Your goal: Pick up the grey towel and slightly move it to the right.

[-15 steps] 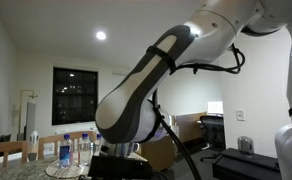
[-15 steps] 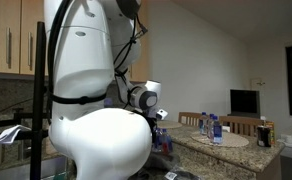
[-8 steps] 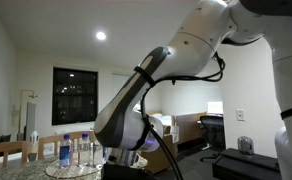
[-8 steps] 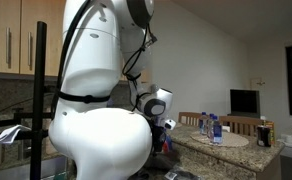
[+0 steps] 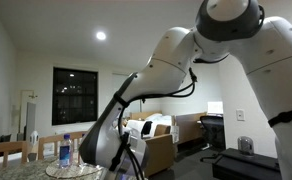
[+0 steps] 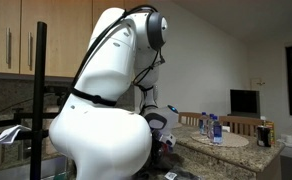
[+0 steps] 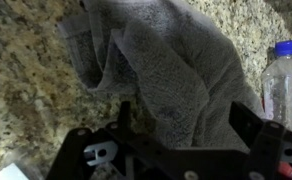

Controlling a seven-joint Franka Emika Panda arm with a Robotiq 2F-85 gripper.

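The fold is between my fingers, but my fingers stop above the towel [image 7: 176, 60]. My gripper needs to lower first and then close on the fold.
In the wrist view the grey towel [image 7: 176, 60] lies crumpled on a speckled granite counter [image 7: 26, 90]. My gripper [image 7: 186, 125] is right above it and open, one dark finger on each side of a raised fold. I cannot tell whether the fingers touch the cloth. In exterior view 2 my own arm [image 5: 156, 80] hides part of the towel. The gripper [image 6: 166, 137] shows low at the counter's edge.
A clear water bottle with a blue cap [image 7: 286, 75] stands just right of the towel. Several bottles [image 6: 214, 128] stand on a round mat on the counter, which also show in an exterior view [image 5: 66, 150]. A black can [image 6: 265, 132] sits at the counter's far end.
The arm has bent forward and down, and the gripper has dropped from above the counter to counter level over the towel.
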